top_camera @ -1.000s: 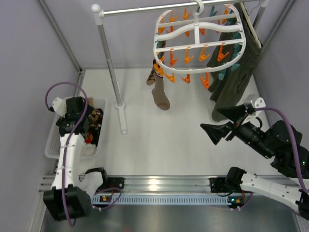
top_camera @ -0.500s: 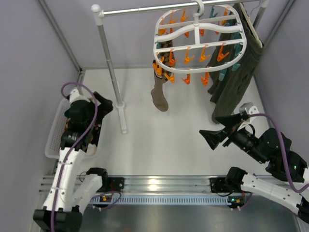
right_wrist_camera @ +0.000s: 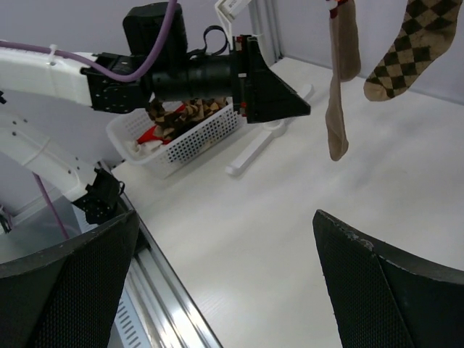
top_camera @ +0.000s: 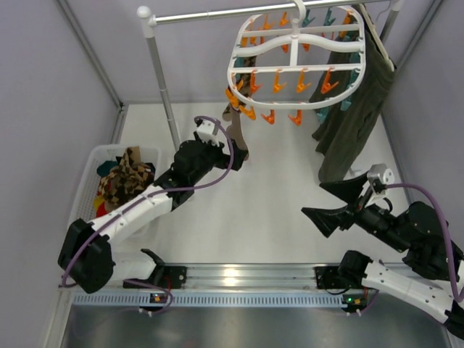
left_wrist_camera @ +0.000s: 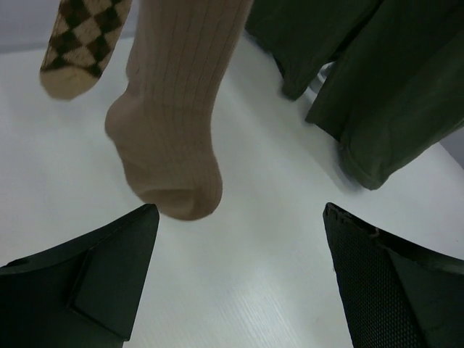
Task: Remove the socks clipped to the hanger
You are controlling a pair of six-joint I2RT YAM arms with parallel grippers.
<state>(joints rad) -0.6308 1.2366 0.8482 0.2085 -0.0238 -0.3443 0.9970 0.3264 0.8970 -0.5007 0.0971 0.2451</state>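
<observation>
The tan sock is next for my left gripper, which will grab it by its hanging foot near the toe. The sock's clipped top then stays free for unclipping.
The white oval hanger with orange and teal clips hangs from the rail at the back. Two socks hang from its left side: a plain tan sock and a brown argyle sock. In the top view they show as a brown strip. My left gripper is open just below and in front of the tan sock's toe, touching nothing. At the right, my right gripper stands open and empty, facing the socks from a distance.
A white basket at the left holds several socks. The white rail stand's pole and foot stand left of the hanger. A large dark olive garment hangs to the right of the socks.
My left arm has swung from over the basket to the right, up to the hanging socks. The hanger has swayed slightly. The right gripper has shifted only a little.
</observation>
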